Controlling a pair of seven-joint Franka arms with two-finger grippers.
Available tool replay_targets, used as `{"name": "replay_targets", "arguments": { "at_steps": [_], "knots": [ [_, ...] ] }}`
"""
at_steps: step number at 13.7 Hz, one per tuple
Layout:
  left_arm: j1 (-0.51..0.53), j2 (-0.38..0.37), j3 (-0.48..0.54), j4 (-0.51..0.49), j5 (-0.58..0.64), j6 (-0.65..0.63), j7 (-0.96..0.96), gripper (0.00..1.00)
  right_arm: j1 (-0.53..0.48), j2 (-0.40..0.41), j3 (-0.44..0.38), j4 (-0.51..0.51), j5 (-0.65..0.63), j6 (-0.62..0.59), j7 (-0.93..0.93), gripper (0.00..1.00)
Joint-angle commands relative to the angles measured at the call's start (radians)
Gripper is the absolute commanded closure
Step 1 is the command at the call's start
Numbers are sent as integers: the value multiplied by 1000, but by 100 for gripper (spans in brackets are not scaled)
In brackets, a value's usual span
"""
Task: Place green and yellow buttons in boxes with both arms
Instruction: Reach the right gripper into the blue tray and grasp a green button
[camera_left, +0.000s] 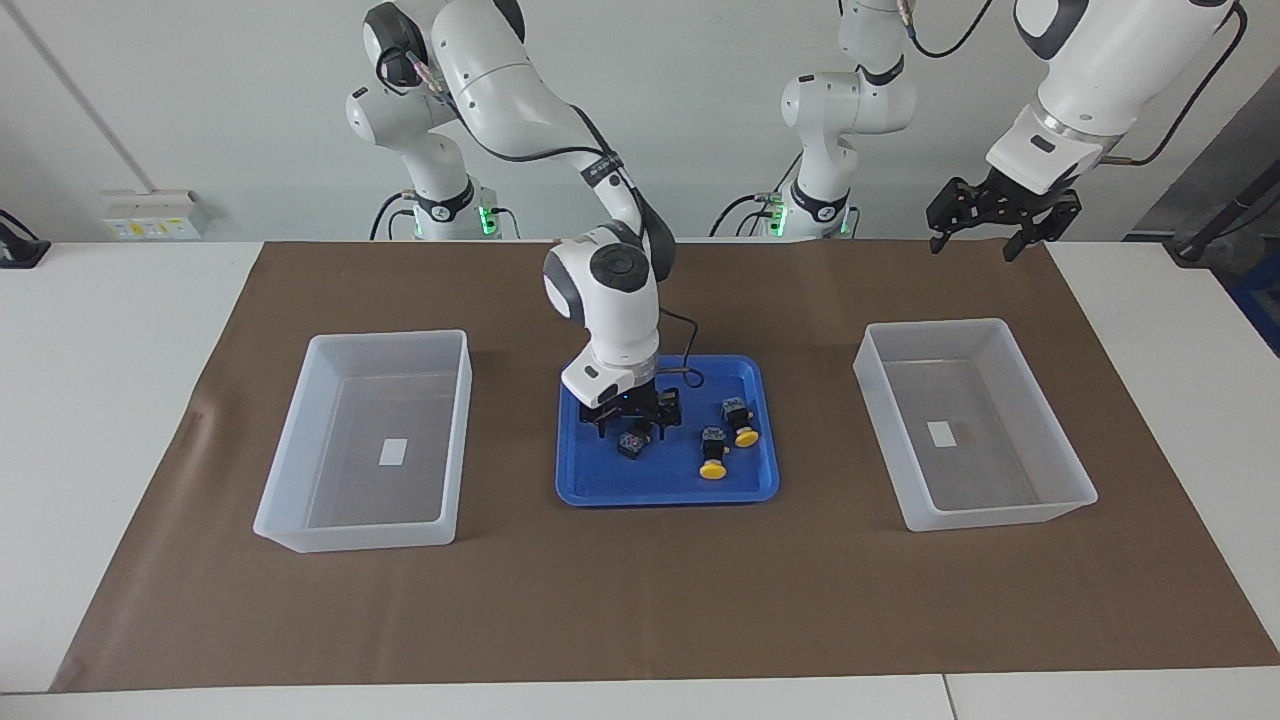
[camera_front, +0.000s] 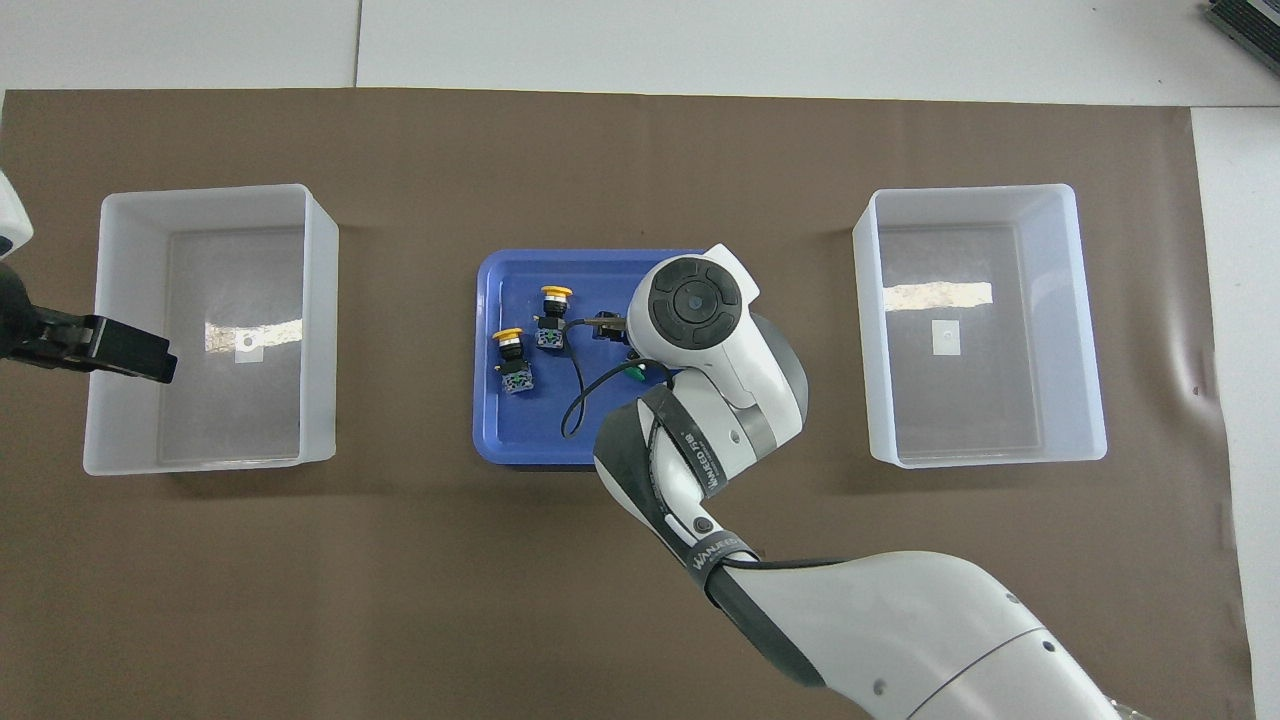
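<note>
The robot's right gripper has its fingers down in the blue tray (camera_front: 528, 428) beside the black-and-grey button body (camera_front: 611, 330), so it needs to close on the button next. Closing now would catch it.
Two yellow buttons lie in the blue tray (camera_left: 660, 494): one (camera_left: 712, 457) lies farther from the robots, the other (camera_left: 741, 421) nearer. They also show in the overhead view (camera_front: 512, 358) (camera_front: 552, 315). My right gripper (camera_left: 631, 428) is down in the tray, open, its fingers on either side of a black-and-grey button body (camera_left: 632, 444). A bit of green cap (camera_front: 634, 377) shows by its wrist. A second green button is hidden. My left gripper (camera_left: 975, 240) hangs open and empty, high over one box (camera_left: 935, 326). The other box (camera_left: 390, 338) holds no button.
The boxes (camera_front: 210, 190) (camera_front: 970, 190) stand at the two ends of a brown mat (camera_left: 640, 600), with the tray (camera_front: 500, 440) between them. Each box holds only a small white label. The right arm covers part of the tray in the overhead view.
</note>
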Motion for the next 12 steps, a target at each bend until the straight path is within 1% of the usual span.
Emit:
{"name": "replay_targets", "arguments": {
  "at_steps": [1,5,6,7,8,10,12],
  "knots": [
    [3,-18,-2,-15,15,-9,1,0,-7,-2,3,-22,7,29,-40,16],
    [3,-16,-2,-15,15,-7,1,0,-4,-4,3,-27,7,29,-37,51],
    [3,-16,-2,-15,15,-9,1,0,-4,-4,3,-27,7,30,-37,63],
    [3,-18,-2,-15,15,-9,1,0,-4,-4,3,-25,7,29,-39,90],
    [3,-16,-2,-15,15,-9,1,0,-4,-4,3,-19,8,26,-30,100],
    [3,-16,-2,-15,15,-9,1,0,-21,-14,3,1,10,9,-36,100],
    [3,-18,-2,-15,15,-9,1,0,-56,-80,2,9,11,-38,-40,100]
  ]
}}
